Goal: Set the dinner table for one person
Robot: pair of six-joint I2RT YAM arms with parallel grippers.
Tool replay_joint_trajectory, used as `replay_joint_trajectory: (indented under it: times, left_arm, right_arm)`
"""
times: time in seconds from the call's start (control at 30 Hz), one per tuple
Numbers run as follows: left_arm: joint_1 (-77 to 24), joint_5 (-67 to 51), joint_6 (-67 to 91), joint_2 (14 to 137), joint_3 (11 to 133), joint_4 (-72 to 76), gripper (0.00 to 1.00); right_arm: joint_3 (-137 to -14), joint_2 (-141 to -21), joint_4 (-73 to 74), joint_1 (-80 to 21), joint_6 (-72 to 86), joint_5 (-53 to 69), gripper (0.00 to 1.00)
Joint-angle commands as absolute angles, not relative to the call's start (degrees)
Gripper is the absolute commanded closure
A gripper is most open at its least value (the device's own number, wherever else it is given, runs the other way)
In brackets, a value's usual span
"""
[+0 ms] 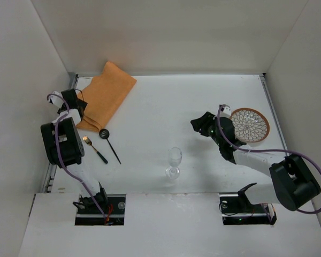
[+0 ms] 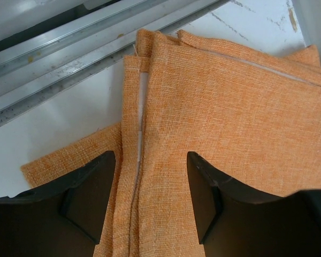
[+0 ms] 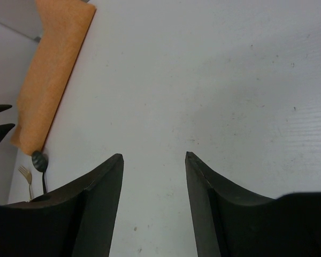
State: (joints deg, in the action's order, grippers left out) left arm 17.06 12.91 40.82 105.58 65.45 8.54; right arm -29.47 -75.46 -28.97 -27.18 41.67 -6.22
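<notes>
The cloth's fold lies between my fingers, which stop short, so my left gripper next moves about 5 cm outward and about 3 cm down before closing on the cloth (image 1: 106, 93).
The white dinner table (image 1: 166, 107) holds a folded orange cloth (image 1: 106, 93) at the back left. My left gripper (image 1: 79, 105) is open over the cloth's left edge; in the left wrist view the cloth (image 2: 230, 101) fills the space between its fingers (image 2: 93, 187). A fork (image 1: 94, 149) and a black spoon (image 1: 109, 143) lie near the cloth's front end. A clear wine glass (image 1: 174, 163) stands upright near the front middle. A patterned plate (image 1: 249, 125) sits at the right. My right gripper (image 1: 197, 124) is open and empty over bare table (image 3: 203, 80), left of the plate.
Grey metal rails (image 2: 69, 59) run along the table's left edge beside the cloth. White walls enclose the table on three sides. The right wrist view shows the cloth (image 3: 51, 75), spoon (image 3: 39, 161) and fork (image 3: 25, 174) far off to its left.
</notes>
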Motion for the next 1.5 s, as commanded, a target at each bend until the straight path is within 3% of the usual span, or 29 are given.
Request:
replay_joint_trajectory:
  times: [0.0, 0.33, 0.83, 1.0, 1.27, 1.47]
  left_arm:
    - [18.41, 11.43, 40.17, 106.52, 65.83, 9.84, 0.46]
    - [18.85, 8.26, 39.55, 107.93, 65.30, 12.31, 0.40]
    - [18.68, 7.39, 42.18, 112.41, 69.43, 12.39, 0.42]
    - [18.33, 5.98, 43.33, 113.73, 70.58, 14.23, 0.49]
    - [13.68, 3.78, 44.56, 115.58, 70.92, 17.93, 0.79]
    - [6.48, 3.16, 46.05, 116.63, 74.61, 18.10, 0.90]
  right_arm:
    - [-31.03, -75.58, -32.61, -27.46, 40.69, -6.06, 0.43]
    - [-31.11, -75.32, -33.22, -27.81, 40.43, -5.01, 0.41]
    - [-31.90, -76.38, -32.96, -28.60, 40.43, -3.52, 0.40]
    - [-32.52, -77.34, -33.05, -29.48, 40.25, -3.17, 0.40]
    - [-32.17, -77.08, -33.66, -29.49, 39.73, -3.86, 0.40]
    - [-32.08, -77.17, -33.75, -29.49, 39.55, -4.04, 0.40]
